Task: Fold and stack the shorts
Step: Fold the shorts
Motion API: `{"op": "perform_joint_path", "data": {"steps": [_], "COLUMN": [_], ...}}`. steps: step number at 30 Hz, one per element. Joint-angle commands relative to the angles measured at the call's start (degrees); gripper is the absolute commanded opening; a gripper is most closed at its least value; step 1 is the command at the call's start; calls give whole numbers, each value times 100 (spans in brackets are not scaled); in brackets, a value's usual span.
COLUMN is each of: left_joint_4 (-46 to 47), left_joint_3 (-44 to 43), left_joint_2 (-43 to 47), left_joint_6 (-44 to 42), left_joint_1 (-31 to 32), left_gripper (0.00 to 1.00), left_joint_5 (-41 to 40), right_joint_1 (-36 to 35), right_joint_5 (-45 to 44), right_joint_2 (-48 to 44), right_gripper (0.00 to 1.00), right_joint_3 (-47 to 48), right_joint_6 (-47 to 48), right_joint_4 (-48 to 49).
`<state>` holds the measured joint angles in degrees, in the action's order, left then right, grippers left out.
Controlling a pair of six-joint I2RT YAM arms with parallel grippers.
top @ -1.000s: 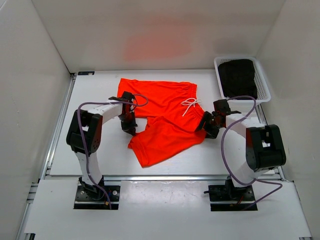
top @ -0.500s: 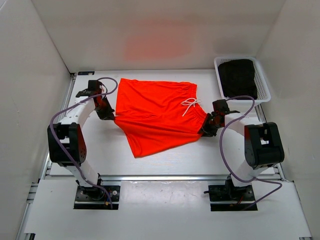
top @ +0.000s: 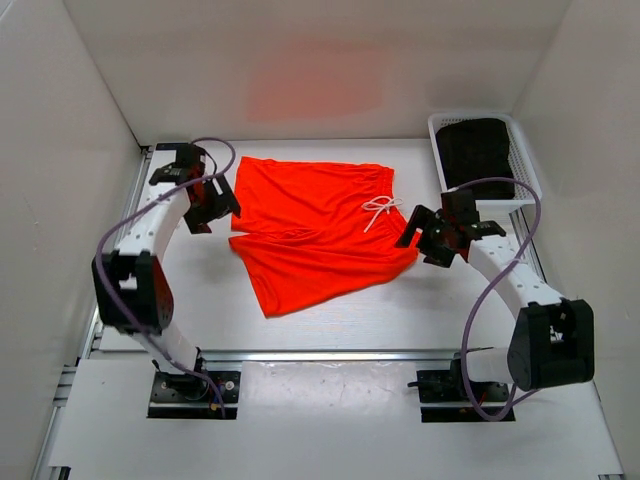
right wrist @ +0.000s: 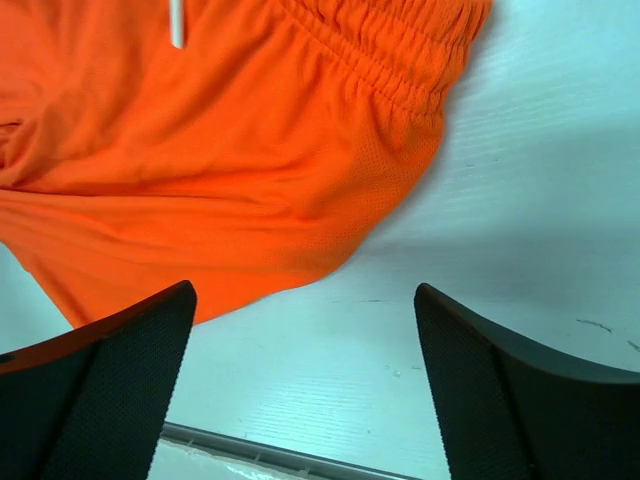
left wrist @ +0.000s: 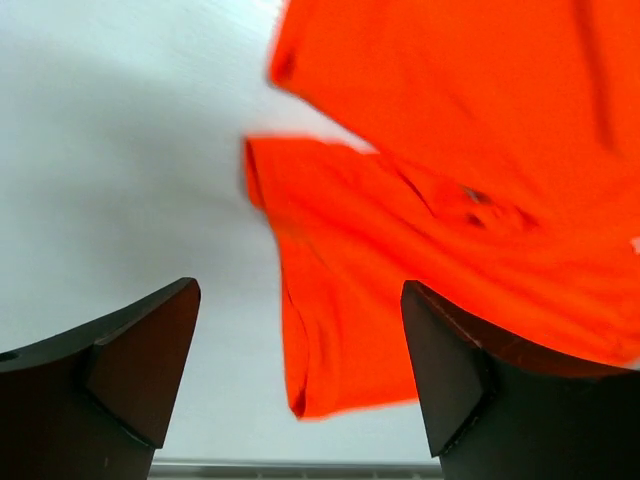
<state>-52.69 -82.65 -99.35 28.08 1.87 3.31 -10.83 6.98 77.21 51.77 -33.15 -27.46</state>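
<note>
The robot's right gripper will next take hold of the shorts at the near corner of the gathered waistband. It will then fold one leg over the other.
The orange-red shorts lie on the white table, waistband to the right with a white drawstring, one leg folded down over the front. My left gripper hovers open just off the shorts' left edge; in the left wrist view the shorts spread below and between its fingers, untouched. My right gripper stands open by the waistband's right end. The right wrist view shows the gathered waistband above its empty jaws.
A white basket at the back right holds a dark folded garment. White walls enclose the table on three sides. A metal rail runs along the front edge.
The left gripper pulled the shorts' front leg out to the back left, then let go. The left opened and lifted off the left edge; the right opened and lifted straight up. The shorts settled flat.
</note>
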Motion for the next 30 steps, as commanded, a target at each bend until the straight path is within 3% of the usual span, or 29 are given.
{"op": "perform_joint_path", "data": {"steps": [1, 4, 8, 11, 22, 24, 25, 26, 30], "left_joint_4": [-225, -172, 142, 548, 1242, 1295, 1296, 1296, 1244], "left_joint_3": [570, 1381, 3004, 3710, 3836, 3783, 3783, 3783, 4054], "left_joint_2": [1408, 2031, 2560, 2693, 1665, 1410, 1340, 1339, 2137], "left_joint_6": [215, 549, 1601, 1955, 2150, 2150, 2150, 2150, 2272], "left_joint_1": [531, 1242, 2113, 2553, 2924, 2924, 2924, 2924, 2697], "left_gripper": [91, 81, 81, 81, 82, 67, 26, 10, 10], "left_joint_5": [-112, 29, 72, 302, 285, 284, 214, 214, 275], "right_joint_1": [37, 37, 90, 90, 274, 345, 423, 493, 705], "right_joint_5": [-224, -276, -145, -83, 285, 513, 515, 584, 489], "right_joint_2": [-232, -233, -233, -163, 13, 136, 241, 294, 506], "right_gripper": [92, 91, 91, 90, 88, 88, 88, 88, 83], "right_joint_3": [18, -174, -307, -308, -729, -799, -800, -800, -730], "right_joint_6": [159, 159, 98, -16, -139, -210, -279, -280, -403], "right_joint_4": [-347, -347, -224, -172, 223, 346, 486, 548, 750]}}
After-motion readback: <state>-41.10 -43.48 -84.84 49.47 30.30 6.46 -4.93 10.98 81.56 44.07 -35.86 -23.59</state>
